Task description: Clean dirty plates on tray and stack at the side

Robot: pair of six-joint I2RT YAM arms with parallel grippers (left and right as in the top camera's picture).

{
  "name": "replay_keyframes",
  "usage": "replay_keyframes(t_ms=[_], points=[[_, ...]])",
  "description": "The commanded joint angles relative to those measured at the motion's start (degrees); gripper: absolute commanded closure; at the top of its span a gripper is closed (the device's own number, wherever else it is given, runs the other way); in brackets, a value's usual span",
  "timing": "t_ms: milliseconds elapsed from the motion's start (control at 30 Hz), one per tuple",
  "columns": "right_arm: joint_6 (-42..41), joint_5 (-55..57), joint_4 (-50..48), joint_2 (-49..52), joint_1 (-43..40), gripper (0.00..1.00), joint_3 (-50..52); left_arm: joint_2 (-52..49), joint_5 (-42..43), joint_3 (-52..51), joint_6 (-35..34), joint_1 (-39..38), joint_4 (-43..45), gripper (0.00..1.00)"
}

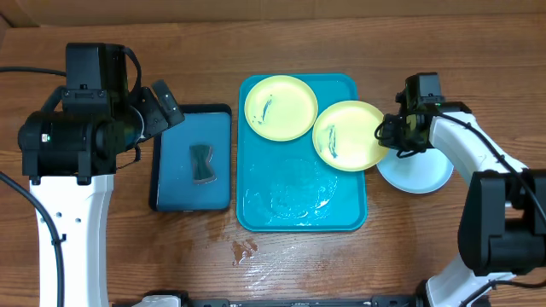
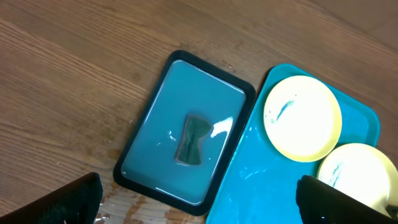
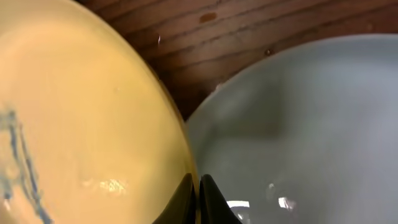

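I should grab the dark sponge from above across its narrow middle with my left gripper, so the sponge's bottom stays free to clean the plate.
The teal tray (image 1: 299,209) lies mid-table. One yellow-green plate (image 1: 281,107) with a dark smear lies flat in its far left corner; it also shows in the left wrist view (image 2: 303,118). A second smeared yellow-green plate (image 1: 348,135) overhangs the tray's right rim. My right gripper (image 1: 389,134) is shut on that plate's right rim, seen close in the right wrist view (image 3: 198,199). The light blue plate (image 1: 418,175) lies on the table right of the tray, partly under the held plate (image 3: 81,112). My left gripper (image 1: 162,111) is open and empty, high over the table.
A smaller dark-rimmed blue tray (image 1: 220,111) holding water and a dark sponge (image 1: 202,164) lies left of the teal tray. Water shines on the teal tray's floor. A wet patch (image 1: 245,250) marks the table in front.
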State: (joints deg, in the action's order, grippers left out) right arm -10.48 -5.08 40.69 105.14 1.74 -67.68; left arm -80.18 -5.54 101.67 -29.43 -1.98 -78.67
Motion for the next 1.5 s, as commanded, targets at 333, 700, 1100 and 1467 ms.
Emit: replay_keyframes(t_ms=[333,700,1100,1467], points=[[-0.2,-11.7,15.0,-9.8,6.0,0.96,1.5,-3.8,1.2,0.8,2.8,0.1,-1.8,0.0],[-15.5,3.5,0.0,-9.8,19.6,0.95,12.5,-11.4,8.2,0.8,5.3,0.0,-5.6,0.15],[-10.3,3.5,6.4,-17.4,18.5,0.61,5.0,-25.2,8.1,-12.5,5.3,-0.7,2.8,0.25],[-8.8,2.9,9.4,-21.7,18.5,0.55,4.8,-40.3,9.7,-17.9,7.6,-0.7,9.2,0.73]])
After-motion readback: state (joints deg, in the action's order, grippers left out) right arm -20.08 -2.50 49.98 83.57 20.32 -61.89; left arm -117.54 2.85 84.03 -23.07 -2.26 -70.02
